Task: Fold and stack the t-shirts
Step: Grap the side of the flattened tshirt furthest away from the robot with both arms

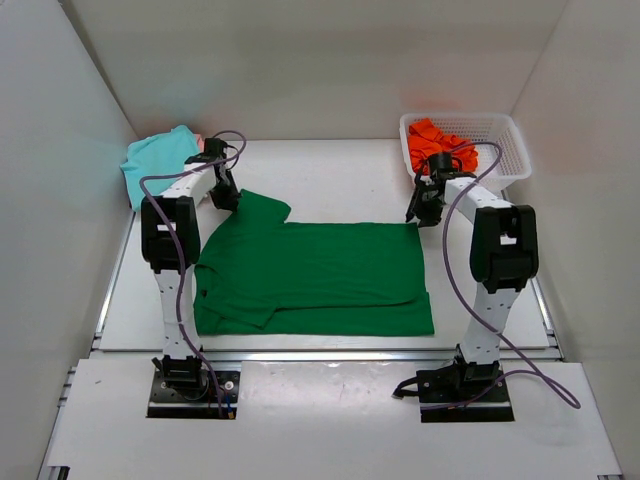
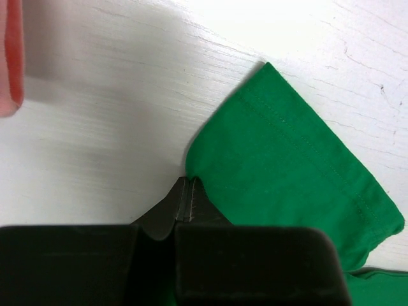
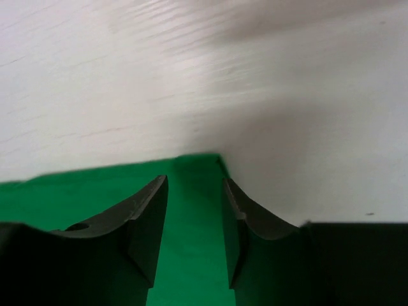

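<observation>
My right gripper should next pinch the dark green t-shirt's far corner, across from the held sleeve, to fold the t-shirt's far side over.
The dark green t-shirt [image 1: 310, 270] lies spread flat in the middle of the table. At its far left sleeve [image 2: 287, 166], my left gripper [image 1: 226, 196] [image 2: 189, 181] is shut, its tips pinching the sleeve's edge. My right gripper [image 1: 418, 213] [image 3: 194, 182] is open over the shirt's far right corner [image 3: 207, 166], with one finger on each side of the cloth. A teal t-shirt [image 1: 155, 165] is bunched at the back left, with a bit of pale pink t-shirt [image 1: 200, 140] beside it. The orange t-shirt [image 1: 438, 146] sits in the basket.
A white mesh basket [image 1: 512, 140] stands at the back right corner. White walls close in the table on the left, right and back. A blurred pink edge [image 2: 9, 57] shows at the top left of the left wrist view.
</observation>
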You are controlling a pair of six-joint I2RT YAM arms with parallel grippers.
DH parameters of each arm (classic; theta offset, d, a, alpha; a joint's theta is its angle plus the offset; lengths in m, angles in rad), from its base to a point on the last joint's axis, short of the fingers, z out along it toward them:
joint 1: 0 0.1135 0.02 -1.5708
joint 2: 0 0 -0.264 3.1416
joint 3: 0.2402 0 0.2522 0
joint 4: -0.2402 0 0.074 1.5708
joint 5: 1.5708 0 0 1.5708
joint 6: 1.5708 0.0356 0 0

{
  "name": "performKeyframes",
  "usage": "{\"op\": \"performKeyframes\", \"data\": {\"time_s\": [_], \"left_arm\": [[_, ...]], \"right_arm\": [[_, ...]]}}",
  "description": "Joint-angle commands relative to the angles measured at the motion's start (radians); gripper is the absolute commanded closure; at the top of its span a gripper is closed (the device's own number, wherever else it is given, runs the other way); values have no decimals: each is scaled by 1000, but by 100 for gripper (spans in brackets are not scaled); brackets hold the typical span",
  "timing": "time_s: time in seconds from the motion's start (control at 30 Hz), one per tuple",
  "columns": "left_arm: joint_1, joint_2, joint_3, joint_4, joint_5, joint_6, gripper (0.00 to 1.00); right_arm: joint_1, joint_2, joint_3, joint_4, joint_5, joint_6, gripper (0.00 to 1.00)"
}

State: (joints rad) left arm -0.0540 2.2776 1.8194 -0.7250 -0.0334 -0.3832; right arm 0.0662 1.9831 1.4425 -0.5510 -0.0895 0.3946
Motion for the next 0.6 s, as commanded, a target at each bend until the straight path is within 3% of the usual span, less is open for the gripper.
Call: {"op": "performKeyframes", "data": {"time_s": [0.0, 0.07, 0.13, 0.17, 0.23, 0.27, 0.57], "left_arm": [[11, -33, -31, 15, 29, -17, 100], [9, -40, -32, 12, 33, -17, 100], [9, -38, -35, 13, 29, -19, 100], [13, -43, -43, 9, 49, -23, 100], [16, -43, -43, 15, 53, -25, 100], [23, -41, -42, 15, 46, -25, 100], [35, -87, -6, 13, 73, -45, 100]], "right_arm": [[21, 49, 58, 7, 121, 55, 63], [33, 69, 68, -13, 169, 59, 56], [49, 85, 67, -9, 174, 53, 61], [40, 95, 65, -13, 172, 53, 70], [44, 112, 68, -21, 178, 52, 80], [46, 118, 64, -26, 171, 49, 98], [58, 63, 134, -36, 192, -23, 100]]}}
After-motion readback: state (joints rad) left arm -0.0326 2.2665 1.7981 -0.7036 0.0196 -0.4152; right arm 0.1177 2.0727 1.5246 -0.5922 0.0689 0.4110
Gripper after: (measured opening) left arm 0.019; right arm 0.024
